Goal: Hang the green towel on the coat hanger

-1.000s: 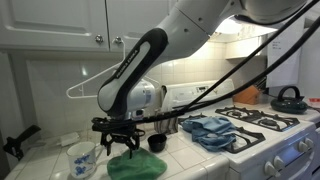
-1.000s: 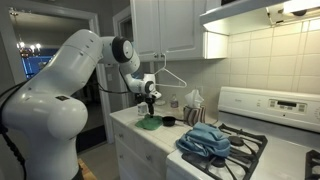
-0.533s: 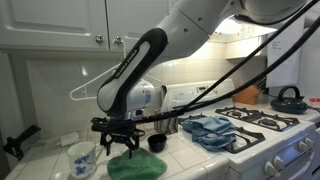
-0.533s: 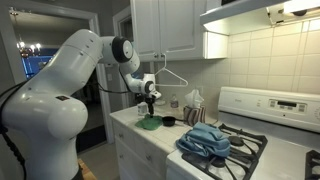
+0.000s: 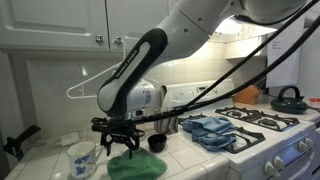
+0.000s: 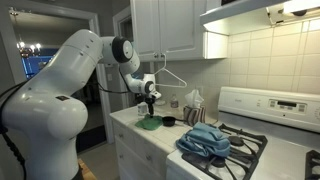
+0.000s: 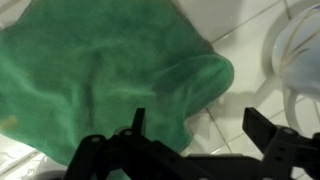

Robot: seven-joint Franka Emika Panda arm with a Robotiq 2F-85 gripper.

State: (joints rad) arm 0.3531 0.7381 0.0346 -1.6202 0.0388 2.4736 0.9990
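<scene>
I will next grab the green towel point(image 5: 135, 166) by its edge nearest the white mug with blue flowers, so the rest of the towel stays free to drape over the hanger.
The green towel point(image 5: 135, 166) lies crumpled on the white tiled counter; it also shows in an exterior view point(image 6: 149, 123) and fills the upper left of the wrist view point(image 7: 100, 70). My gripper point(image 5: 119, 145) hangs open just above the towel's far edge, also in an exterior view point(image 6: 148, 108). In the wrist view my gripper point(image 7: 195, 125) has one finger over the towel's edge and the other over bare tile, part of the towel between them. A white wire coat hanger point(image 5: 88, 88) hangs from the cabinet above, also seen in an exterior view point(image 6: 172, 75).
A blue towel point(image 5: 208, 130) lies on the stove point(image 5: 262, 122). A small black cup point(image 5: 156, 143) sits next to the green towel. A white mug with blue flowers stands at the left, its rim in the wrist view point(image 7: 295, 60). A kettle point(image 5: 289, 98) is to the right of the stove.
</scene>
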